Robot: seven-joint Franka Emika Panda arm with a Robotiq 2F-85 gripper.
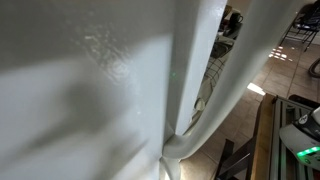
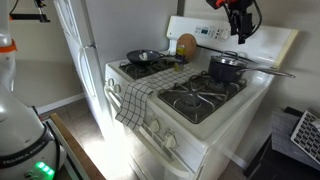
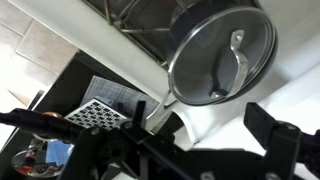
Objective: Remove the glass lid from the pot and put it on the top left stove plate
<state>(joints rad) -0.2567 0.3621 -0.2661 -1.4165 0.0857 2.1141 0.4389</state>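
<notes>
I will next grab the glass lid by its metal handle [image 3: 238, 55] from above with my gripper, leaving the lid's rim free, to lift it off the pot onto the stove plate.
A dark pot [image 2: 228, 68] with a glass lid [image 2: 229, 59] stands on the back right burner of the white stove [image 2: 215, 130]. In the wrist view the lid [image 3: 215, 45] with its metal handle [image 3: 238, 55] lies on the pot, seen from above. My gripper [image 2: 238, 25] hangs well above the pot near the stove's back panel. In the wrist view its fingers [image 3: 200, 122] are apart with nothing between them. A small frying pan [image 2: 143, 57] sits on the front left burner.
A checked towel [image 2: 138, 97] drapes over the stove's front left. A round wooden board [image 2: 186, 45] leans on the back panel. The pot's long handle [image 2: 272, 70] points right. A white fridge [image 2: 85, 50] stands left of the stove and fills an exterior view [image 1: 90, 90].
</notes>
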